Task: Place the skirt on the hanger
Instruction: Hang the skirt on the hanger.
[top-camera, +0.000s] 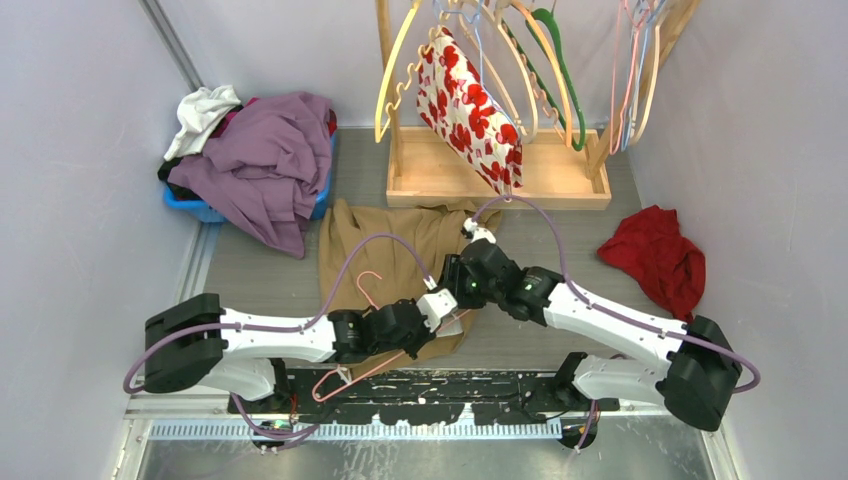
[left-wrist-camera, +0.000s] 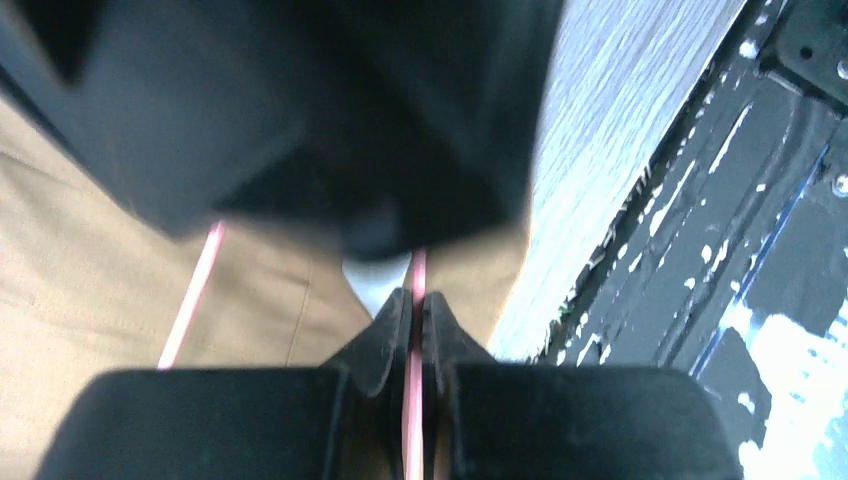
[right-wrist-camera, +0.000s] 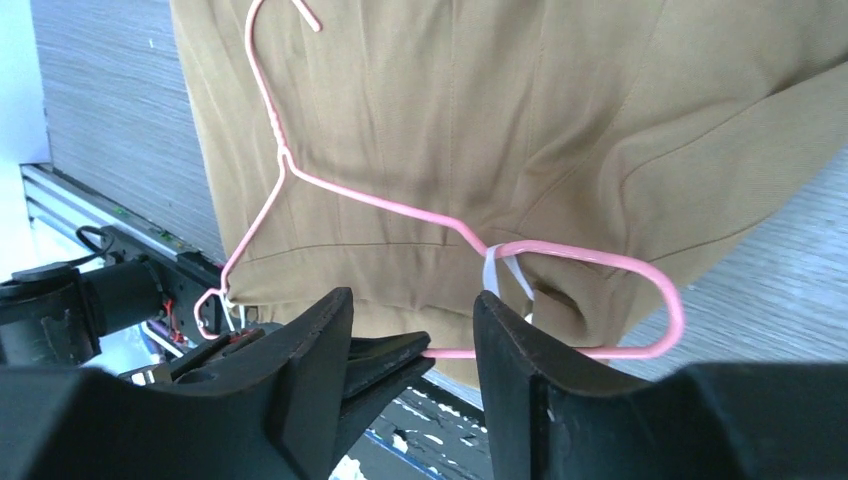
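The skirt's near waist end is flat below the hanger's bottom bar, so the bar would rest on the waist end, and my left gripper needs to open its fingers.
The tan skirt (top-camera: 385, 235) lies flat mid-table, its near waist end under both grippers. On it rests the pink wire hanger (top-camera: 368, 288), hook pointing away from the arms. My left gripper (top-camera: 438, 305) is shut on the hanger's bottom bar, and the pink wire (left-wrist-camera: 417, 270) runs between the closed fingertips (left-wrist-camera: 395, 325). Just above that bar my right gripper (right-wrist-camera: 413, 300) stands open, with nothing between its fingers. In the right wrist view a fold of skirt (right-wrist-camera: 560, 130) and a white loop (right-wrist-camera: 497, 268) sit inside the hanger's (right-wrist-camera: 676, 300) right end.
A wooden rack (top-camera: 500, 185) at the back holds several hangers and a red floral garment (top-camera: 468, 100). A blue basket with purple clothes (top-camera: 265, 160) sits back left. A red cloth (top-camera: 655, 255) lies at right. A black plate (top-camera: 450, 392) edges the near side.
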